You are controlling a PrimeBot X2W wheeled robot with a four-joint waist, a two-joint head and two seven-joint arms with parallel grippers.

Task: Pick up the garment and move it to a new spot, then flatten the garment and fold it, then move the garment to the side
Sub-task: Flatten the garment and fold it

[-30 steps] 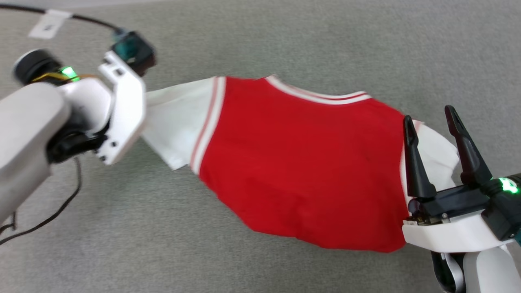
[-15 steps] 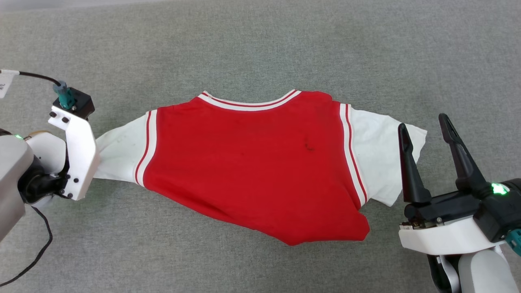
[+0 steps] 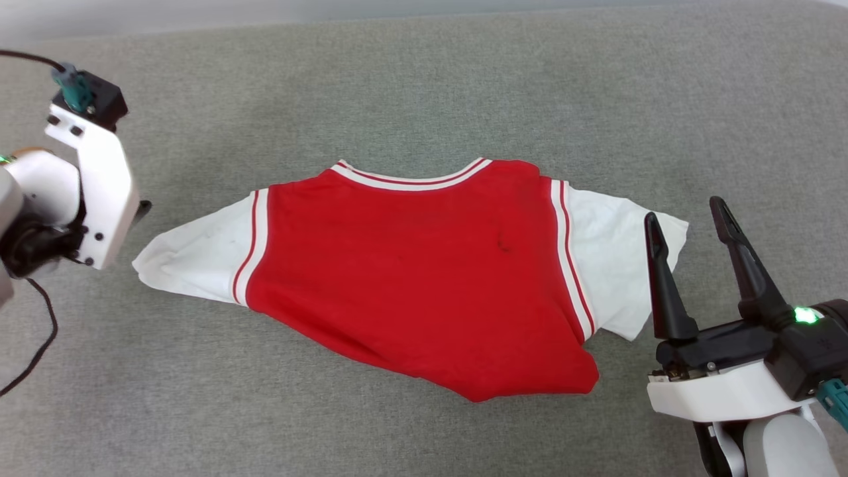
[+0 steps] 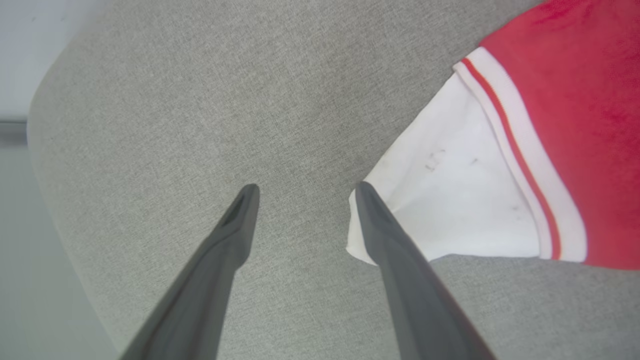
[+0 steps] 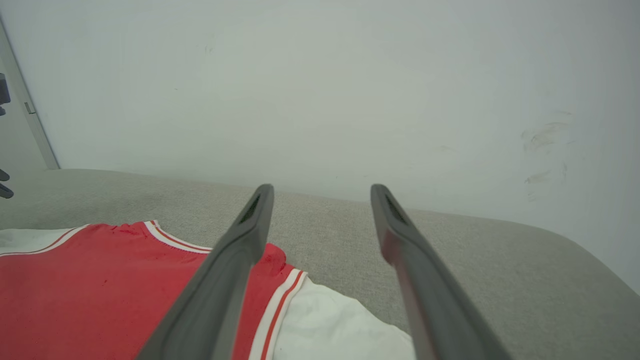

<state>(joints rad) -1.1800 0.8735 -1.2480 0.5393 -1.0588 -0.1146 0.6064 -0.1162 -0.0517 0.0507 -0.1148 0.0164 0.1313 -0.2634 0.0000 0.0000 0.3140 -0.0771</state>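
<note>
My left gripper grabs the garment by the folded tip of its white sleeve next, since the lower part of the garment's red body [image 3: 413, 262] is still folded under and needs to be spread out.
The garment [image 3: 411, 278] lies spread on the grey fabric surface [image 3: 424, 86], plain red face up, collar toward the far side, a white sleeve at each end. Its lower hem runs slanted and bunches at the right. In the left wrist view my left gripper [image 4: 305, 187] stands open just above the surface, and its right finger overlaps the tip of the white sleeve [image 4: 450, 200] with nothing held. My right gripper [image 3: 686, 212] is open beside the right sleeve [image 3: 616, 258], its left finger over the sleeve's edge. The right gripper [image 5: 322, 187] holds nothing.
A black cable [image 3: 33, 344] hangs at the left below my left arm's white wrist housing [image 3: 99, 185]. The surface ends in a rounded edge [image 4: 45, 150] on the left. A pale wall [image 5: 320, 75] rises behind the far edge.
My left gripper has opened and let go of the left sleeve, which now lies flat on the surface. The left arm has drawn back from it. The right gripper stays open.
</note>
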